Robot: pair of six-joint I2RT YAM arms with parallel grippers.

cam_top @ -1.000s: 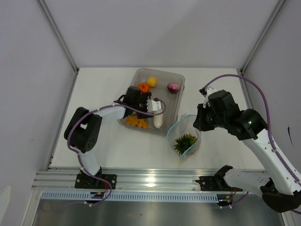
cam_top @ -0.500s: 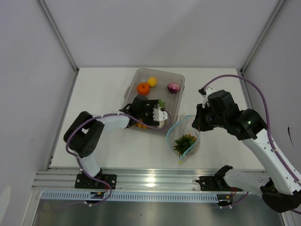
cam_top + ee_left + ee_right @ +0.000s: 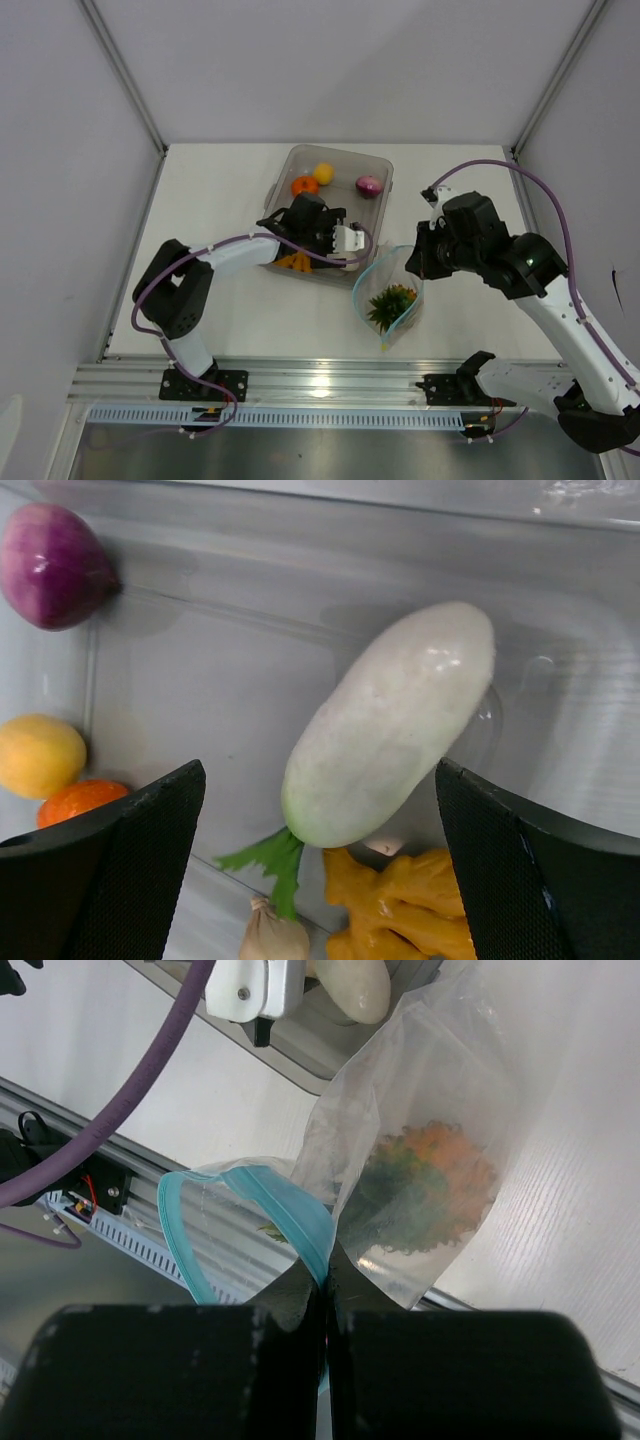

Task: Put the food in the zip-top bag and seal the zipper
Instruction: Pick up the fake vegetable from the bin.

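Note:
The left gripper grabs the white radish [image 3: 390, 720] across its leafy end [image 3: 330, 796] next, so the bare end stays free to enter the zip-top bag first.
In the left wrist view my left gripper [image 3: 317, 772] is open, its wide-spread jaws on either side of the leafy end of the white radish [image 3: 390, 720], which lies in the clear tray [image 3: 250, 590]. From above, this gripper [image 3: 345, 242] is over the tray's near right corner. The onion [image 3: 369, 186], lemon [image 3: 323, 174] and tomato [image 3: 305, 186] lie at the tray's far end, and orange bits [image 3: 295, 262] at its near edge. My right gripper [image 3: 325, 1272] is shut on the blue zipper [image 3: 290, 1215] and holds the zip-top bag [image 3: 395, 290] open, with a green sprig [image 3: 392, 300] inside.
The tray's rim [image 3: 380, 165] stands just left of the bag's mouth. A beige bit [image 3: 272, 935] and an orange lumpy piece [image 3: 420, 895] lie below the radish. Metal rails [image 3: 320, 385] run along the table's near edge, and white walls enclose the other sides.
My left gripper has moved right along the tray's near side and now covers the radish from above. My right gripper has kept the bag held almost still.

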